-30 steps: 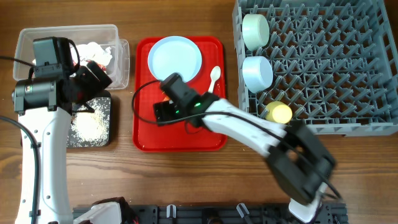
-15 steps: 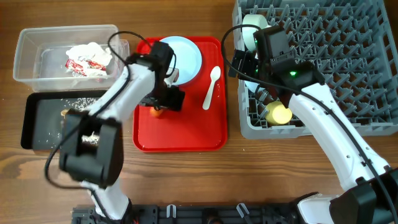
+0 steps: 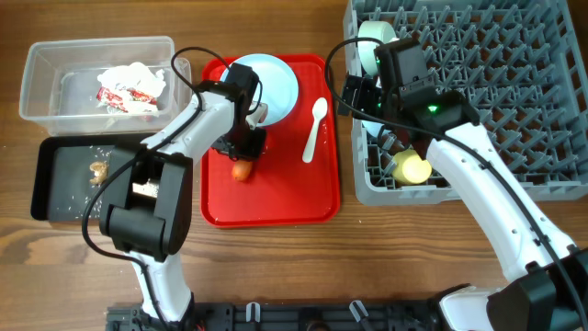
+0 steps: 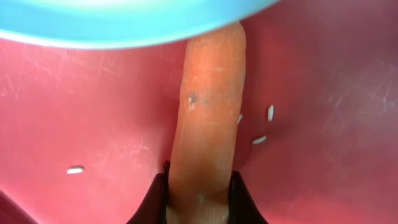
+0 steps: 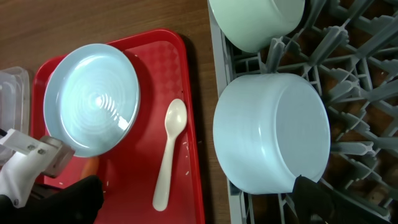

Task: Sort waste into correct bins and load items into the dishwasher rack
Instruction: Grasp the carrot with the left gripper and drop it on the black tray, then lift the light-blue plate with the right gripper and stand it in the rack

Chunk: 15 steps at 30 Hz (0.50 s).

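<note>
The light-blue plate needs its opposite edge free to slot into the dishwasher rack (image 3: pixel 496 101), so the robot's right gripper should reach the plate and grab its rim (image 3: pixel 295 96).
On the red tray (image 3: pixel 276 198) lies the orange carrot (image 3: pixel 242 171) (image 4: pixel 208 118), with my left gripper (image 3: pixel 242 147) (image 4: pixel 199 208) shut on its near end, dark fingertips (image 4: pixel 155 202) pressed to both sides. The light-blue plate (image 3: pixel 271 87) (image 5: pixel 93 99) lies just beyond it, the white spoon (image 3: pixel 314 129) (image 5: pixel 169 155) to its right. My right gripper (image 3: pixel 363 97) (image 5: pixel 193 205) hangs open at the left edge of the grey dishwasher rack (image 3: pixel 496 101), above a light-blue bowl (image 5: pixel 273 140). Another bowl (image 3: pixel 375 41) (image 5: pixel 258 22) and the yellow cup (image 3: pixel 411 167) stand in the rack.
The clear tub (image 3: pixel 55 69) at the back left holds crumpled paper with a red wrapper (image 3: pixel 129 83). In front of it the black tray (image 3: pixel 55 198) holds rice grains and a brown scrap (image 3: pixel 98 169). Loose rice grains (image 4: pixel 259 140) dot the red tray.
My left gripper has gone from open to shut on the carrot, which now shows just in front of it. The right arm has held still for the last half second.
</note>
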Tool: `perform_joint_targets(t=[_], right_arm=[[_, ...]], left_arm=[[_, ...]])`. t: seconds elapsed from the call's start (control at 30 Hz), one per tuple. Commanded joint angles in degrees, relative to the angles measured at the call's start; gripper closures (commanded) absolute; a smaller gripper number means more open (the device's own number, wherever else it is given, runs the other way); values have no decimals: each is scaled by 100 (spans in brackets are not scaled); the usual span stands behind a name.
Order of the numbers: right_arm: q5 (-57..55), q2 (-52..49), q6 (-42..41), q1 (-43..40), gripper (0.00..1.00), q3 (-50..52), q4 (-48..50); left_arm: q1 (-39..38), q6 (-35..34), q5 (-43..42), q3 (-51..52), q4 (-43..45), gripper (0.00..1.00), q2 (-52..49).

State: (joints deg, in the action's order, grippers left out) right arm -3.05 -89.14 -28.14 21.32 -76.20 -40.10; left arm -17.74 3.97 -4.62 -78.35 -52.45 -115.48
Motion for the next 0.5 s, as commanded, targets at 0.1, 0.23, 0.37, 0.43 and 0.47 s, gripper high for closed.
perform_joint_targets(t=[0.1, 0.23, 0.37, 0.43, 0.47], right_arm=[[-17, -66, 120, 4, 0, 59, 17], [-149, -66, 140, 4, 0, 59, 11], [-151, -66, 140, 2, 0, 59, 44], [-151, -66, 166, 4, 0, 59, 35], [-149, -66, 273, 4, 0, 59, 37]], left_arm=[[0, -144, -66, -1045, -1602, 96, 627], [251, -850, 684, -1355, -2214, 96, 1355], [1543, -3794, 1714, -1331, -2594, 96, 1561], [2317, -5681, 1718, -1001, -2531, 96, 1561], [2472, -6041, 1727, -874, -2446, 96, 1561]])
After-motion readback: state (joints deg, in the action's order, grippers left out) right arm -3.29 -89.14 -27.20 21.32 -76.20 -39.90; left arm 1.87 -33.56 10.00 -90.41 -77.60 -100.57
